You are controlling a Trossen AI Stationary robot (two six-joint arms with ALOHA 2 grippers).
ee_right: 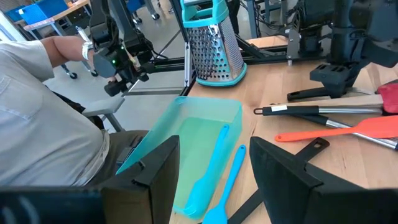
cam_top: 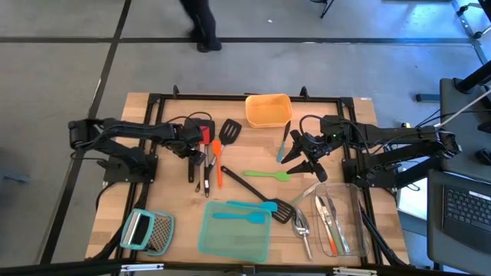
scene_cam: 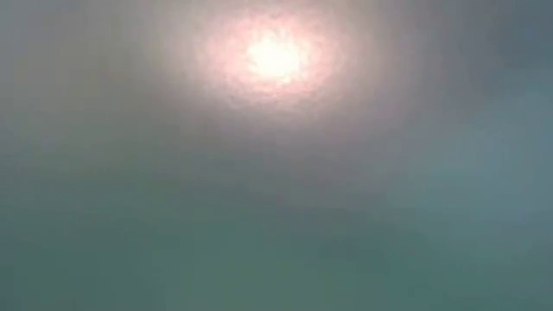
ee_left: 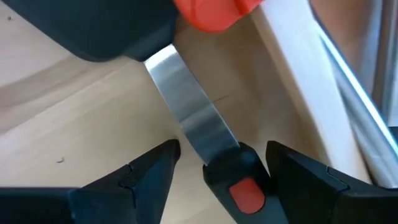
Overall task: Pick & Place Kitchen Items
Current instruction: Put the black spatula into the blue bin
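Note:
My left gripper's fingers are on either side of the black turner's black handle below its metal stem, so closing now would catch it. It is time to close.
A black turner lies at the table's far left with its blade, metal shank and black handle with a red inset showing in the left wrist view. My left gripper points down, open. Its fingers stand on either side of the handle's blade end. An orange spatula and slim dark utensils lie beside it. My right gripper hangs open over the table's right half with nothing between its fingers. The low view shows only a blur.
An orange container sits at the far edge and a teal container with teal spatulas at the near edge. There is also a clear container with cutlery, a grater, a green spatula, a black turner and spoons. A person's sleeve is nearby.

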